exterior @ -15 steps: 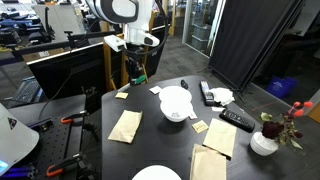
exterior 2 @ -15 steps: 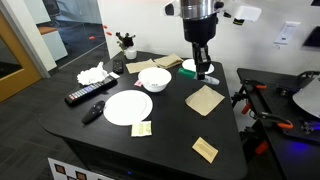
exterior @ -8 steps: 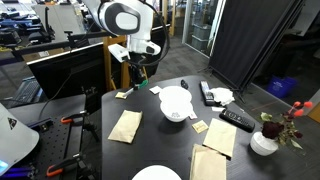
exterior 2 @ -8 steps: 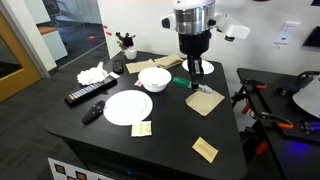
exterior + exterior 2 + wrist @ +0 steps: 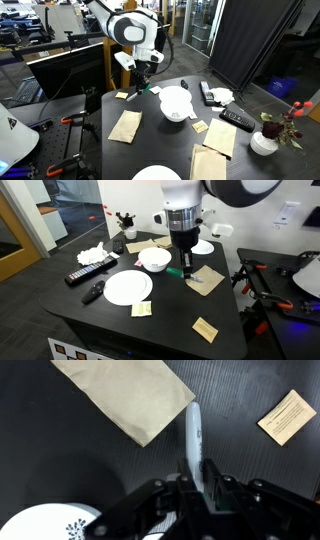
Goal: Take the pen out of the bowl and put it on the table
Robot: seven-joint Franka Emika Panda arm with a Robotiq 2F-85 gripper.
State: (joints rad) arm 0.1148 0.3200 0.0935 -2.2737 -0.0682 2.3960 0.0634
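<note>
The pen is hanging above the table and would fall beside the brown napkin if I opened now. My gripper should lower the pen before letting it go.
My gripper point(image 5: 184, 268) is shut on the pen point(image 5: 175, 271), a slim green stick, and holds it low over the dark table point(image 5: 170, 310) beside the white bowl point(image 5: 154, 258). In an exterior view the gripper point(image 5: 140, 86) hangs left of the bowl point(image 5: 175, 103), above the table point(image 5: 160, 135). In the wrist view the pen point(image 5: 192, 430) looks pale and sticks out from between the jaws point(image 5: 192, 468), next to a brown napkin point(image 5: 135, 395). The bowl looks empty.
A flat white plate point(image 5: 128, 287), a black remote point(image 5: 85, 276), brown napkins point(image 5: 205, 279) point(image 5: 125, 125), small paper cards point(image 5: 205, 329) point(image 5: 288, 415), crumpled tissue point(image 5: 92, 253) and a flower vase point(image 5: 264, 141) lie on the table. A white dish edge point(image 5: 40, 525) shows in the wrist view.
My gripper has come down toward the table with the pen in it and shifted toward the bowl side. The bowl and the other things have not moved.
</note>
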